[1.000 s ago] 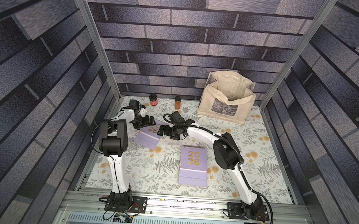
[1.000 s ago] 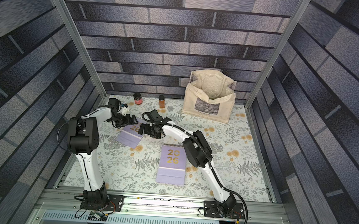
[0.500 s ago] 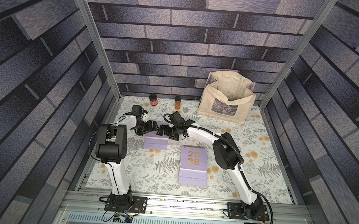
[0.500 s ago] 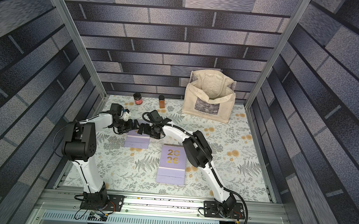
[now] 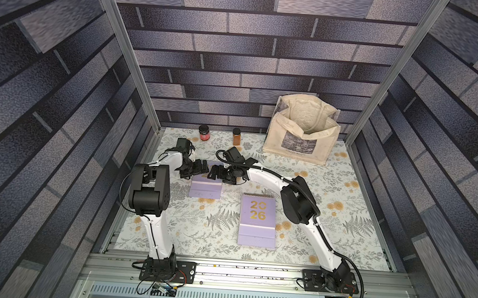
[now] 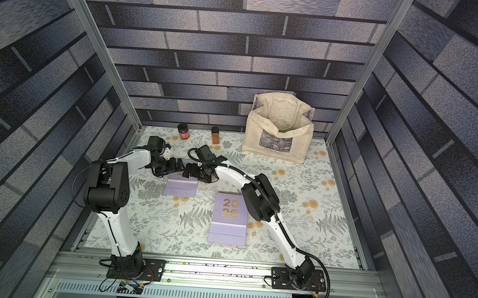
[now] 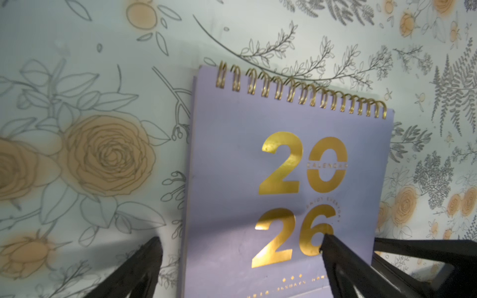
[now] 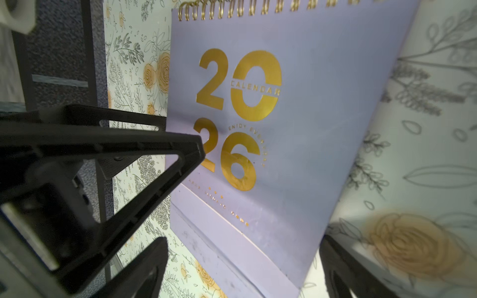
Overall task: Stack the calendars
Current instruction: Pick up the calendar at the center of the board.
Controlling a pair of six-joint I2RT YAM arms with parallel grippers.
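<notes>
The far calendar should next be grabbed by its outer side edge with my left gripper, so that it can be stacked and its opposite edge is left for my right gripper.
Two lilac calendars with gold "2026" lie flat in both top views. The near calendar (image 5: 257,220) (image 6: 228,221) rests mid-table, apart from both arms. The far calendar (image 5: 205,188) (image 6: 180,188) lies at the left, and both grippers meet over its far, spiral-bound end. My left gripper (image 5: 203,168) (image 7: 240,245) is open; one finger (image 7: 343,263) is above the cover and the other sits off its side edge. My right gripper (image 5: 214,173) (image 8: 242,245) is open, with its fingers either side of the calendar (image 8: 284,129). Neither gripper holds anything.
A cream tote bag (image 5: 301,139) stands open at the back right. A red-labelled jar (image 5: 204,133) and an amber spice jar (image 5: 236,136) stand by the back wall behind the grippers. The floral table cover (image 5: 342,220) ends at metal rails on both sides.
The far calendar has turned from slanted to square and slid slightly right. My left gripper has swung right to meet the right gripper over its far end.
</notes>
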